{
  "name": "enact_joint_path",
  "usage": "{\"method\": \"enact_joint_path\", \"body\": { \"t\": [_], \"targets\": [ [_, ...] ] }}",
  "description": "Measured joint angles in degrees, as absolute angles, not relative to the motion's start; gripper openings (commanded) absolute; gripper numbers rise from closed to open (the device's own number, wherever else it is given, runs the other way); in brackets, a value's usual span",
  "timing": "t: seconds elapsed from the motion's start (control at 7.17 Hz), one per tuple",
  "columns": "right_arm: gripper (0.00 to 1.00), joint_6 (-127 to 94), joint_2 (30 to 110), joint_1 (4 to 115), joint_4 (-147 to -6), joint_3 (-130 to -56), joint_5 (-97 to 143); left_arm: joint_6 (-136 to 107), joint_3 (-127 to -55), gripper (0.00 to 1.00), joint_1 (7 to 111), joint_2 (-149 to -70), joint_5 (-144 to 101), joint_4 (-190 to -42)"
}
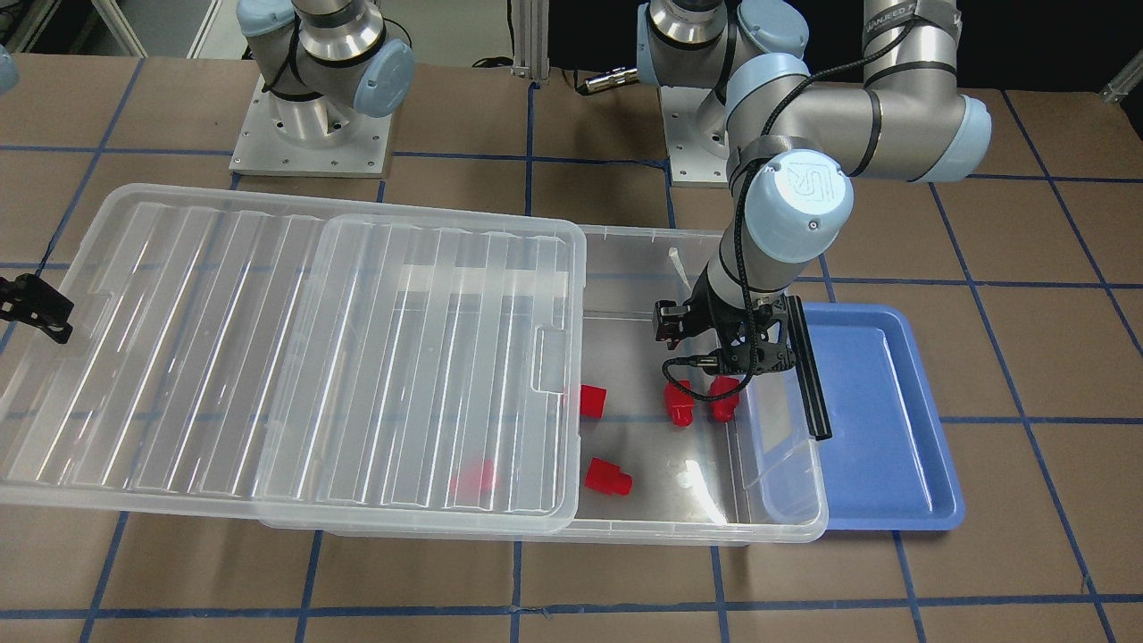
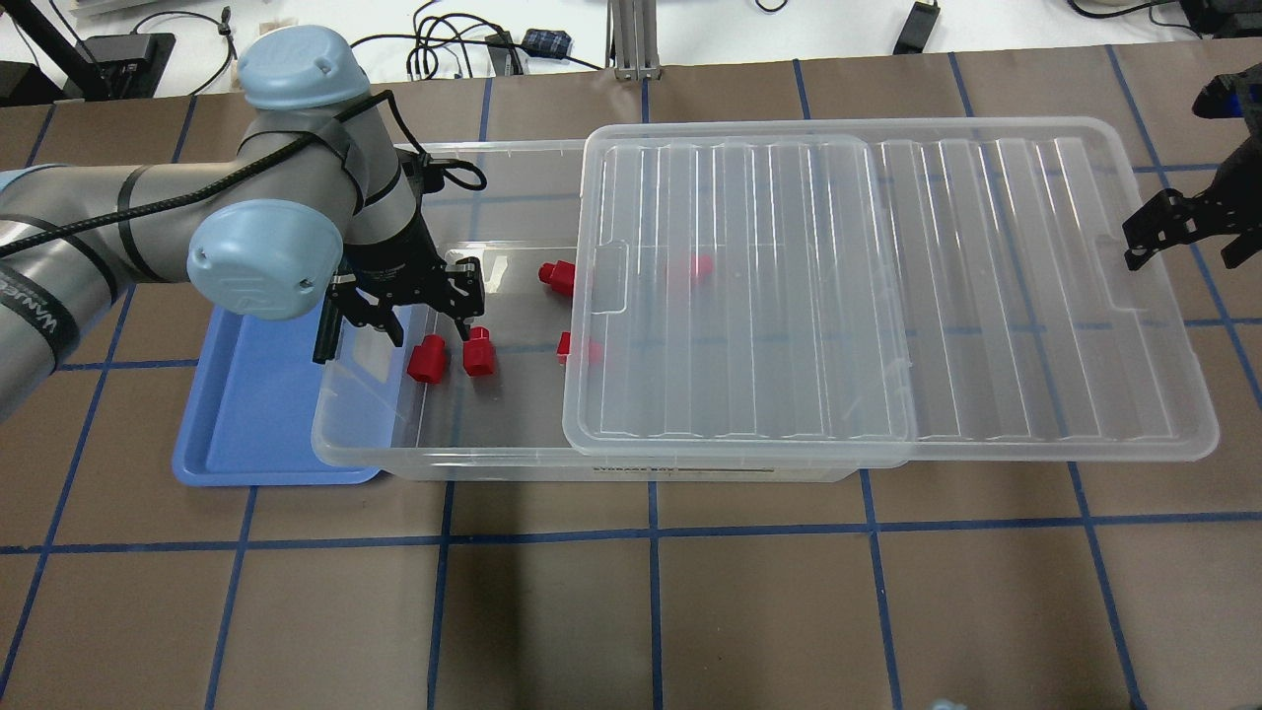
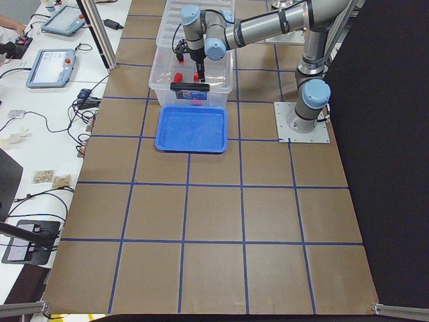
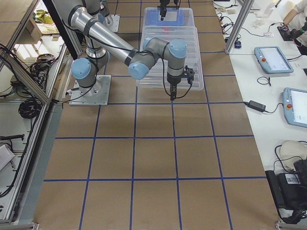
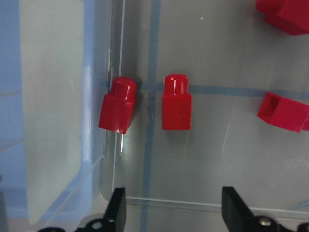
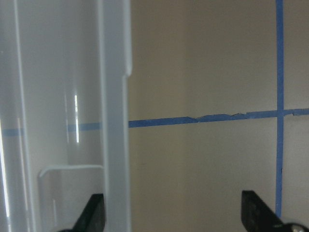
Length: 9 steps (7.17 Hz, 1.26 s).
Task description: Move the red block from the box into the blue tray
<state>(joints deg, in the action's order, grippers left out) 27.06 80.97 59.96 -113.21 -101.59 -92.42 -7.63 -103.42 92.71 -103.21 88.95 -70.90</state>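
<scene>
I should next move a red block from the box into the blue tray [image 1: 884, 450], so I should grab the middle block's square body [image 1: 679, 397] with my left gripper.
The clear box [image 2: 414, 456] lies mid-table with its ribbed lid [image 2: 887, 296] slid partly off toward my right. Several red blocks lie inside. Two of them [image 2: 427, 357] [image 2: 479, 352] sit side by side at the open end. My left gripper [image 2: 426, 323] is open and empty, hovering just above and behind these two. In the left wrist view they show as one block [image 5: 118, 105] against the box wall and one [image 5: 176, 102] beside it, ahead of the fingertips [image 5: 116, 208]. The blue tray [image 2: 256, 414] lies empty beside the box. My right gripper [image 2: 1178, 237] is open at the lid's far edge.
Another red block [image 2: 557, 278] lies at the lid's edge, one more lies in the open part of the box near it, and one shows dimly under the lid. A black bar clip [image 1: 808, 366] hangs on the box end next to the tray. The lid rim [image 6: 116, 121] sits by the right gripper's finger.
</scene>
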Motion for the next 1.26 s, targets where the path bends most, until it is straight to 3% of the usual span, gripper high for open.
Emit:
{"method": "enact_joint_path", "body": {
  "t": [0.56, 1.26],
  "targets": [
    [1.00, 26.7, 81.9, 60.1, -112.2, -99.7, -92.1, -8.5, -107.2, 0.72, 92.6, -107.1, 88.5, -62.1],
    [1.00, 20.3, 87.1, 65.3, -87.1, -82.9, -91.5, -8.5, -107.4, 0.71, 92.6, -111.2, 88.4, -56.9]
  ]
}}
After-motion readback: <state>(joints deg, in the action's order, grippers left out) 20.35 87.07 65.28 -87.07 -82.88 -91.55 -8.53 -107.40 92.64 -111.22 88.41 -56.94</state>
